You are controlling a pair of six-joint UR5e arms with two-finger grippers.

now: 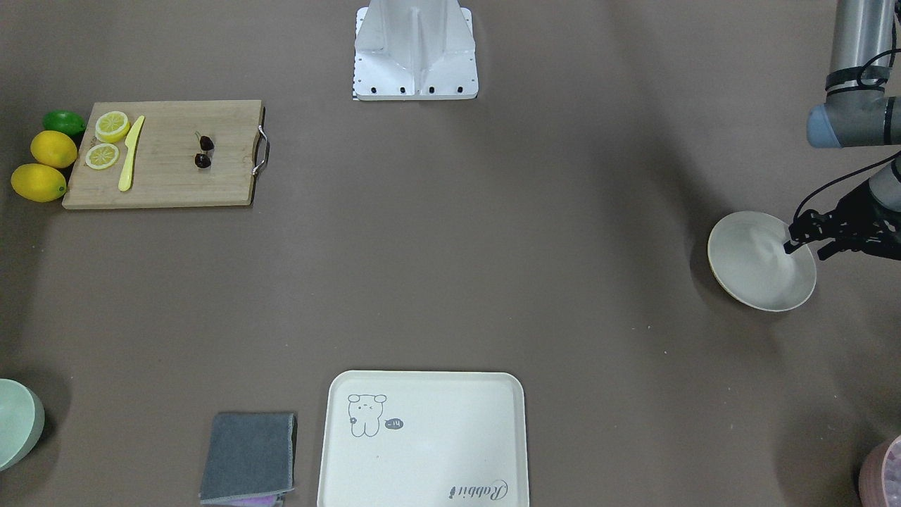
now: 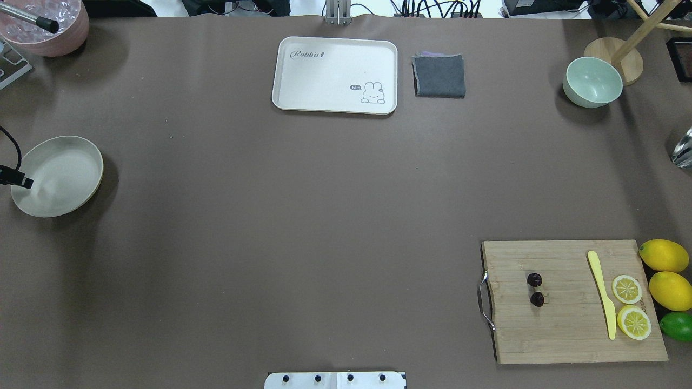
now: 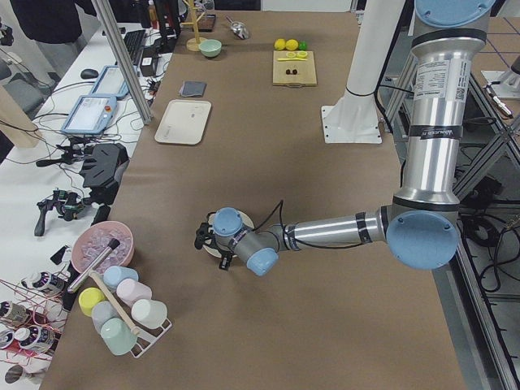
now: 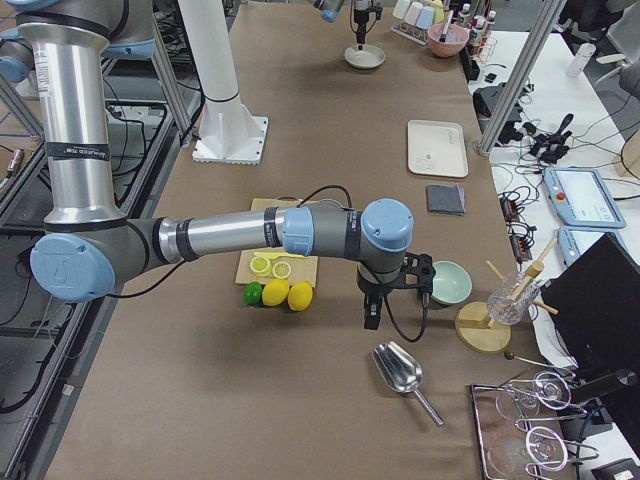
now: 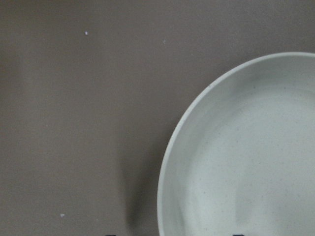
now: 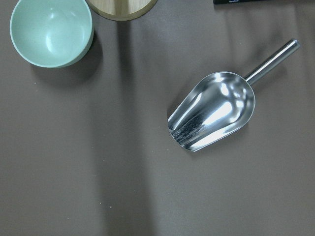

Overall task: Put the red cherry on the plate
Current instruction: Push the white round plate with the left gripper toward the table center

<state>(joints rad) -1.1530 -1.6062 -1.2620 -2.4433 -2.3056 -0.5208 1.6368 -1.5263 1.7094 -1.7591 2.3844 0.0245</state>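
The plate should be set ready for the red cherry, so I will next grab it by its rim (image 1: 711,253) with my left gripper.
The red cherry (image 1: 203,151), a pair of tiny dark glossy fruits, lies on a wooden cutting board (image 1: 169,179), also seen from overhead (image 2: 535,289). Far across the table sits the plate (image 1: 753,271), round, cream-white and with nothing on it. My left gripper (image 1: 806,246) hangs low at the plate's outer rim, open; in the left wrist view the plate (image 5: 246,157) fills the right half and two fingertips just show at the bottom edge, far apart. My right gripper (image 4: 368,320) shows only in the exterior right view, near the mint bowl; it is open.
The board also carries two lemon slices (image 1: 107,139) and a yellow knife (image 1: 131,153); two lemons (image 1: 43,165) and a lime (image 1: 64,122) lie beside it. A rabbit-print tray (image 1: 422,443), a grey cloth (image 1: 250,456), a mint bowl (image 2: 592,81) and a metal scoop (image 6: 214,110) lie around.
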